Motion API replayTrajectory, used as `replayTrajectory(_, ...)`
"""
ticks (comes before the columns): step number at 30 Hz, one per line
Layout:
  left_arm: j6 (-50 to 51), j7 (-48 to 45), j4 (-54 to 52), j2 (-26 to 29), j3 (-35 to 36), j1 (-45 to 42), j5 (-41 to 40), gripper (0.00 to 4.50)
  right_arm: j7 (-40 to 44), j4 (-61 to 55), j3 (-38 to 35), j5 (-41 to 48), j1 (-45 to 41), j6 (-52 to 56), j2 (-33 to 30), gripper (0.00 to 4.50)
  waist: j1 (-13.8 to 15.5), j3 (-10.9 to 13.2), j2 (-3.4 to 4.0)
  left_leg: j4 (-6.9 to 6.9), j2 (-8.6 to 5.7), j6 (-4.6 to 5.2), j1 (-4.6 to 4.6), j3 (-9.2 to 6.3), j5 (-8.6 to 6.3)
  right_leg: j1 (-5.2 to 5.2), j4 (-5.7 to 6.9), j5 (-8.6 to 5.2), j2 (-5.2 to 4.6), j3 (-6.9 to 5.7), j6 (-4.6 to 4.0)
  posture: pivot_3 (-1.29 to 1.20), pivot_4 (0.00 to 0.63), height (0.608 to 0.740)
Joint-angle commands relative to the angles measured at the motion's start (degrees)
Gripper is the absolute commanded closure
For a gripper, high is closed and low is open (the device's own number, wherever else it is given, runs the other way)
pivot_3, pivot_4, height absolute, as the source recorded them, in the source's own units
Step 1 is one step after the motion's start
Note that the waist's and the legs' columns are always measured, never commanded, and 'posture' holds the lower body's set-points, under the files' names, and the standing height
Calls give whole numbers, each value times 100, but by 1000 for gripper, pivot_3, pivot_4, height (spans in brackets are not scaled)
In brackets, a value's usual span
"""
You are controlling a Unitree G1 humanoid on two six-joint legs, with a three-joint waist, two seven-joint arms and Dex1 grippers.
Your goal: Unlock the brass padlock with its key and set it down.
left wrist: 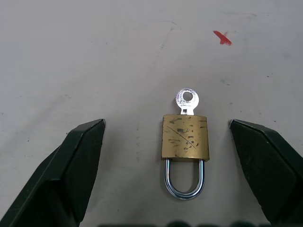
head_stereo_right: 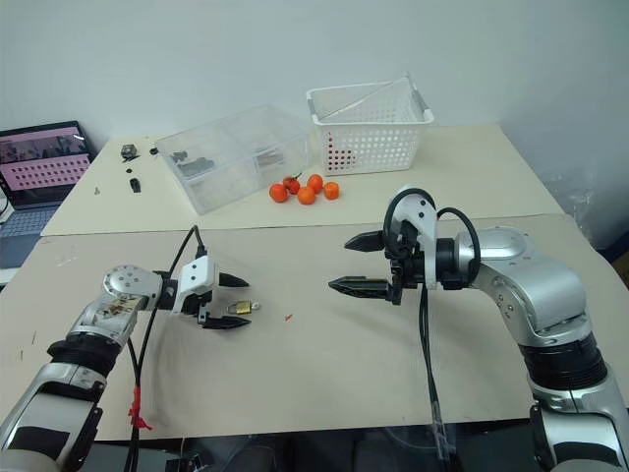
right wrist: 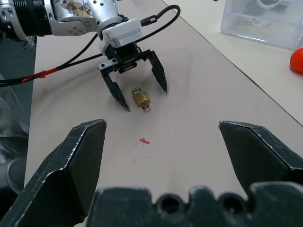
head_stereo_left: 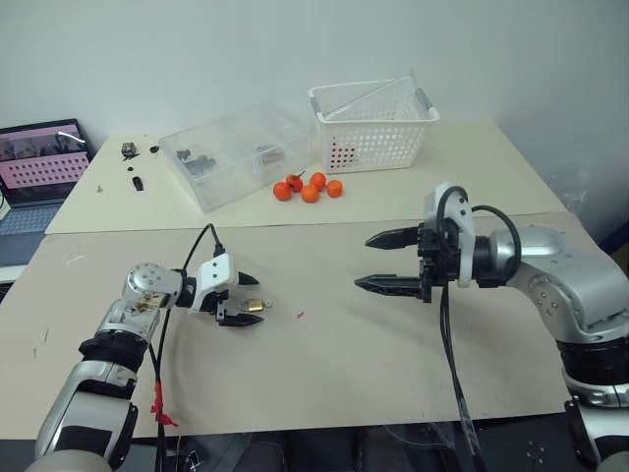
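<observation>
I should close my left gripper now, and it would hold the padlock: its fingers are low beside the brass body (head_stereo_left: 253, 305) (left wrist: 185, 137).
The brass padlock (left wrist: 185, 137) lies flat on the beige table (head_stereo_left: 373, 344), with a small silver key (left wrist: 186, 100) stuck in its bottom. Its silvery shackle (left wrist: 184, 184) has both legs at the body and points back toward the wrist. My left gripper (head_stereo_left: 254, 300) is open and low over the table, with a black finger (left wrist: 80, 156) on each side of the padlock and neither touching it. My right gripper (head_stereo_left: 363, 262) hovers open and empty to the right, pointing left at the padlock (right wrist: 140, 98).
A small red speck (head_stereo_left: 301, 315) marks the table just right of the padlock. On the far table stand a clear plastic box (head_stereo_left: 236, 152), a white basket (head_stereo_left: 373, 123), several round orange fruits (head_stereo_left: 310, 187) and small dark parts (head_stereo_left: 133, 167). A laptop (head_stereo_left: 39, 162) sits far left.
</observation>
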Motion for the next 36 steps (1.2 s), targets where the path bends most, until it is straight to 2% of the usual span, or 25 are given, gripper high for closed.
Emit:
replayTrajectory(1, -41, -90, -30, 102, 2, 65, 53, 549, 41, -49, -66, -36, -166, -199, 4, 0, 0, 0, 0, 0, 0, 1, 0, 1, 0, 0, 0, 0, 0, 0, 0, 0, 150, 740)
replayTrajectory(2, -37, -123, -4, 81, -5, 52, 43, 737, 46, -37, -63, -46, -168, -212, 6, 0, 0, 0, 0, 0, 0, 1, 1, 2, -1, 0, 0, 0, 0, 0, 0, 0, 150, 740)
replayTrajectory(4, -47, -141, 57, 29, -25, 15, 61, 1563, 54, -26, -58, -63, -164, -230, 9, 0, 3, 0, 0, 0, 2, 1, 2, 5, -1, 0, 0, 0, 1, 0, 0, 0, 150, 740)
replayTrajectory(5, -60, -156, 84, -1, -43, -7, 78, 1788, 57, -24, -53, -76, -159, -242, 5, 0, 9, -1, 1, 0, 2, 1, 4, 5, -1, 1, 2, 0, 1, 0, -1, 0, 150, 740)
replayTrajectory(6, -71, -171, 102, -23, -57, -22, 93, 2318, 60, -23, -51, -85, -156, -250, 1, 0, 17, -1, 2, 0, 4, 1, 5, 6, -1, 1, 4, 1, 2, 0, -1, 0, 150, 740)
replayTrajectory(7, -86, -182, 117, -41, -71, -34, 108, 2495, 61, -25, -52, -89, -152, -252, 1, 0, 20, -3, 2, 1, 6, 1, 7, 7, -1, 2, 4, 3, 3, -1, -4, 0, 150, 740)
replayTrajectory(8, -86, -204, 129, -58, -86, -48, 117, 3063, 68, -32, -57, -92, -146, -249, -6, 0, 21, -5, 2, 1, 8, 1, 8, 8, -1, 3, 4, 4, 6, -1, -6, 0, 150, 740)
replayTrajectory(10, -81, -245, 155, -72, -110, -72, 135, 3659, 74, -41, -64, -96, -144, -240, -16, 0, 21, -6, 2, 1, 9, 1, 9, 11, -1, 5, 4, 4, 7, -1, -7, 0, 150, 740)
replayTrajectory(15, 247, -345, 29, -114, -99, -140, 13, 3657, 62, -127, -107, -61, -127, -151, -69, 0, 30, -6, 1, 4, 7, 1, 6, 19, -1, 5, 2, 5, 4, 0, -7, 0, 150, 740)
replayTrajectory(24, 3157, -74, -1455, -469, 73, -701, -677, 3657, 138, -320, 75, -458, -130, -412, -407, 0, 31, -4, -4, 24, 8, 11, -13, 48, -6, 0, 2, 5, 7, -5, -5, 0, 150, 740)
replayTrajectory(28, 4164, -68, -1882, -579, 182, -1269, -1087, 3657, 191, -316, 529, -1660, -31, -1726, -813, 0, 20, -4, -4, 30, 8, 26, -12, 64, -15, -1, 1, 5, 6, -3, -5, 0, 150, 740)
replayTrajectory(30, 4509, -112, -1919, -582, 142, -1519, -1208, 3657, 44, -27, 639, -2243, 121, -2639, -817, 0, -1, -4, -4, 34, 9, 30, -11, 70, -18, -1, -1, 4, 7, -2, -4, 0, 150, 740)
replayTrajectory(36, 5280, -138, -2059, -670, -68, -2000, -1453, 3657, -343, 717, 627, -3245, 521, -4581, -684, 0, -22, -4, -5, 33, 12, 36, 2, 89, -21, 1, 0, 4, 8, 6, -4, 0, 150, 740)
